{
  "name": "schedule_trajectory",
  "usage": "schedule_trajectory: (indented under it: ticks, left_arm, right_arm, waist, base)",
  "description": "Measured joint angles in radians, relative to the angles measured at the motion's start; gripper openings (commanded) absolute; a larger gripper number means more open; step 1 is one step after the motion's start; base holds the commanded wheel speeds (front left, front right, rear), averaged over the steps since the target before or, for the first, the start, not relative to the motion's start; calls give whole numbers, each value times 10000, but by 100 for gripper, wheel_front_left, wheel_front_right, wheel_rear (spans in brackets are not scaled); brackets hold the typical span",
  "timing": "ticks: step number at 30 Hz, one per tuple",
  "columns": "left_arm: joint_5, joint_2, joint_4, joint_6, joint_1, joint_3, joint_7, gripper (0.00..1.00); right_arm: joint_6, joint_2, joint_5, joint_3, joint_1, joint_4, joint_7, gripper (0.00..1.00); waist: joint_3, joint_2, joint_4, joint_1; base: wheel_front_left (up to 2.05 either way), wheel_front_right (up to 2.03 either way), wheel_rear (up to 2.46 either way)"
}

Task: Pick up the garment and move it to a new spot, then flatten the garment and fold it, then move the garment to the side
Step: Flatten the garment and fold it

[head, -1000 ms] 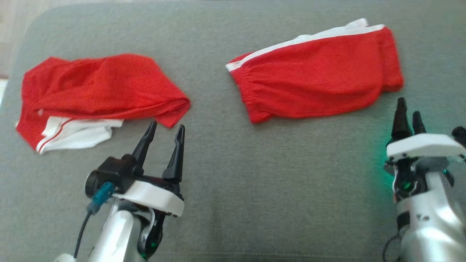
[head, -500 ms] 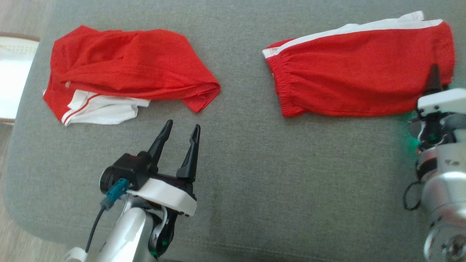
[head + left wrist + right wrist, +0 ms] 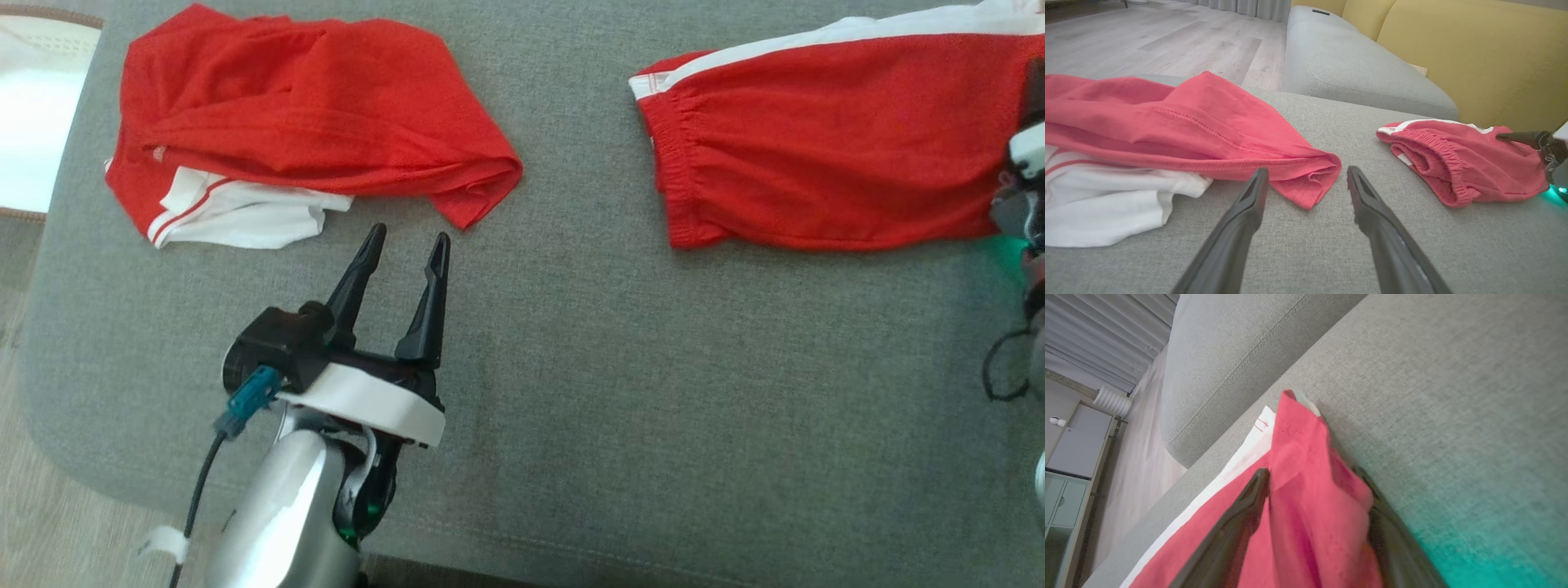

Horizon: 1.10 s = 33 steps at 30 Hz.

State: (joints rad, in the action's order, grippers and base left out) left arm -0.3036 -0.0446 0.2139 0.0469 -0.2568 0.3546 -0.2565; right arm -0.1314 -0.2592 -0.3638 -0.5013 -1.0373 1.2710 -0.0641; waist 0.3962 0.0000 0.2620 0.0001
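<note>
My right gripper is to grab the raised fold at the leg end next, because the rest of the red shorts is lying flat on the cushion.
Two red garments lie on the grey cushion. One garment is a flat, folded pair of red shorts with a white stripe at the upper right. My right gripper is at its right end. In the right wrist view the right gripper is open, with the red hem between its fingers. The other garment lies crumpled at the upper left with white cloth showing under it. My left gripper is open and empty, just short of that garment's pointed corner.
The cushion's front and left edges drop to wood floor. A pale straight-sided object stands beyond the left edge. Behind the cushion are a grey seat and a yellow backrest.
The head camera has shifted, so the whole picture slid. My right gripper has moved from below the shorts' lower right corner onto their right end. The left gripper has stayed by the crumpled garment.
</note>
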Motion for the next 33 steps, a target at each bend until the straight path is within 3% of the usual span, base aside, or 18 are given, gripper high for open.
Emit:
schedule_trajectory:
  ticks: [2, 3, 4, 5, 16, 27, 33]
  left_arm:
    - [-2, 4, 0, -29, -28, 4, -2, 100]
    - [-19, 4, 0, -29, -49, 4, 0, 100]
    - [-19, 4, 0, -29, -49, 4, 0, 100]
    - [-75, 8, 12, -29, -131, -4, -2, 100]
    - [31, 23, 136, -23, -179, -111, -2, 100]
    - [92, 23, 194, -17, -10, -171, 0, 100]
    - [117, 21, 242, -15, 234, -184, 0, 100]
  right_arm:
    - [0, -23, 205, -90, -61, -2, -142, 100]
    - [0, -23, 320, -138, -91, -4, -205, 66]
    - [0, -23, 320, -138, -91, -4, -205, 19]
    - [0, -27, 512, -232, -172, 0, -334, 0]
    - [0, 109, 1371, -658, 61, 364, 226, 0]
    - [0, -968, 2788, -1459, 1031, 453, 1306, 0]
    - [0, -757, 3480, -2027, 1273, 445, 1538, 0]
  waist:
    - [42, 0, 13, 0]
    - [54, 0, 11, 0]
    - [54, 0, 11, 0]
    - [51, 0, -10, 0]
    - [-368, 0, -382, 1]
    - [-1068, 0, -824, -1]
    - [-1336, 0, -943, -1]
  base:
    - [0, 0, 0]
    - [0, 0, 0]
    - [0, 0, 0]
    - [0, 0, 0]
    - [0, 0, 0]
    - [0, 0, 0]
    - [0, 0, 0]
